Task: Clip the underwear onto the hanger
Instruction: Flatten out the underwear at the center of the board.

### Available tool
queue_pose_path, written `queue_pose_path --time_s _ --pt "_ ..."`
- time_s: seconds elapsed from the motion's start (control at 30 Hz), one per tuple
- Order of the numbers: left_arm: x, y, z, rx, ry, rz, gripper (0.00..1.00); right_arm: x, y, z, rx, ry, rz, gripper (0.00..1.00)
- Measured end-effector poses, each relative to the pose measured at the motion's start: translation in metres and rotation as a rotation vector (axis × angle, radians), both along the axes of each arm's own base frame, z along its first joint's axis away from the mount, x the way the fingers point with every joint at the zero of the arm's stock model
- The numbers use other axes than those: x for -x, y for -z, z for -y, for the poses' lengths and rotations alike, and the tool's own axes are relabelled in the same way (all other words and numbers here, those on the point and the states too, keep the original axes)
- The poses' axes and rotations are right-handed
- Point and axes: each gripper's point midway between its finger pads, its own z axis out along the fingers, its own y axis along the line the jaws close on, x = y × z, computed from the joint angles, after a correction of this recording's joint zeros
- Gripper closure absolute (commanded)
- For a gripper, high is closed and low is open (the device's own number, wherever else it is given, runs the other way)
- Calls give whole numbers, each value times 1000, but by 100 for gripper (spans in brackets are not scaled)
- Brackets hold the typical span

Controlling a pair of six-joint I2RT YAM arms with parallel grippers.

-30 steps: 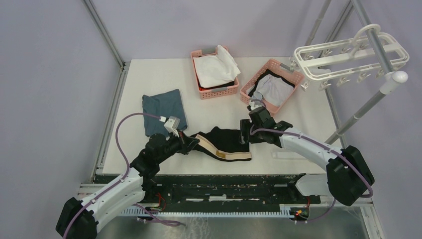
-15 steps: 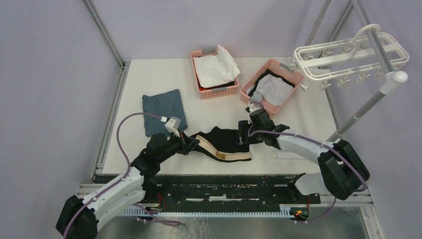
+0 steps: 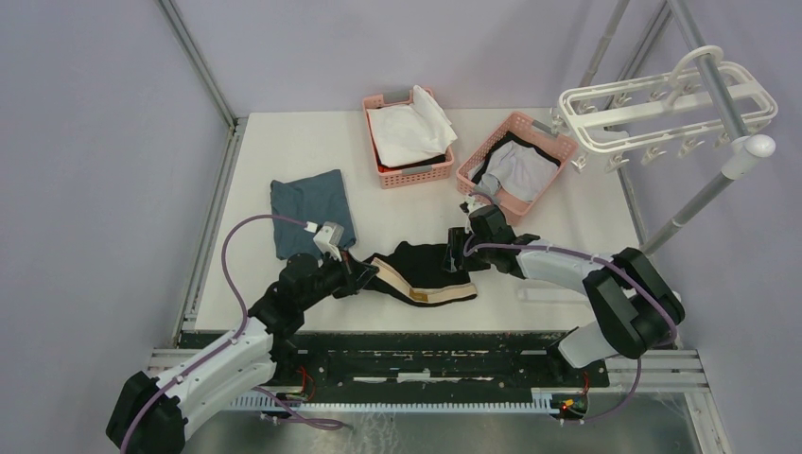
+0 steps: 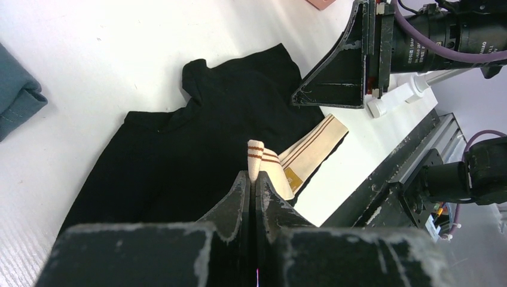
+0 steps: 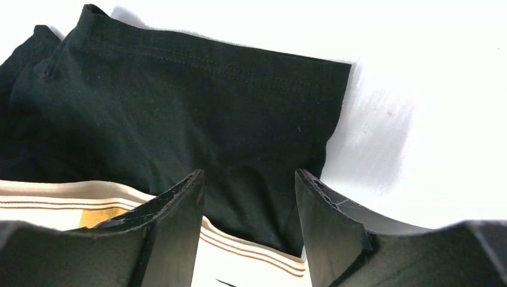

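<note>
The right gripper grabs the beige waistband's loose end (image 3: 466, 291) (image 5: 278, 259) next, opposite my left gripper, to spread the underwear straight on the table.
The underwear (image 3: 430, 265), black with a beige waistband, lies flat on the white table near the front edge. My left gripper (image 3: 371, 271) is shut on a raised fold of the waistband (image 4: 256, 156) at the garment's left end. In the left wrist view the black fabric (image 4: 197, 137) spreads out beyond that gripper (image 4: 254, 176). My right gripper (image 3: 457, 255) is open and low over the garment's right end. Its fingers straddle black cloth (image 5: 209, 89) just above the striped waistband (image 5: 251, 251), right gripper (image 5: 248, 173). The white hanger (image 3: 662, 109) hangs at the far right on a stand.
Two pink baskets stand at the back: one (image 3: 416, 173) holds a white garment, the other (image 3: 470, 175) holds light and dark cloth. A folded blue-grey cloth (image 3: 312, 210) lies at the left. The stand's slanted pole (image 3: 700, 199) crosses the right side.
My right gripper has slid left onto the right end of the underwear, its arm stretching lower over the table, and its jaws have narrowed a little. The left gripper has held still.
</note>
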Motion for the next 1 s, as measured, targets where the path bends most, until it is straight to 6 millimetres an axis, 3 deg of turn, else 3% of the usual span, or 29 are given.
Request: queue_pose_path --time_s 0.17,0.27,0.53,0.77,1.0 --pt "1 1 -1 -2 0 -3 97 2 0 4 14 7 -2 30" --pt "1 1 -1 -2 -1 -3 97 13 -4 17 41 21 -3 28" --pt "0 -1 -1 -1 -6 1 97 42 -34 46 33 70 57 29" --pt "0 0 -2 -2 -7 0 97 68 -14 54 15 103 -37 37" --pt "0 1 -2 -4 -7 -6 97 75 -1 48 9 98 -113 48"
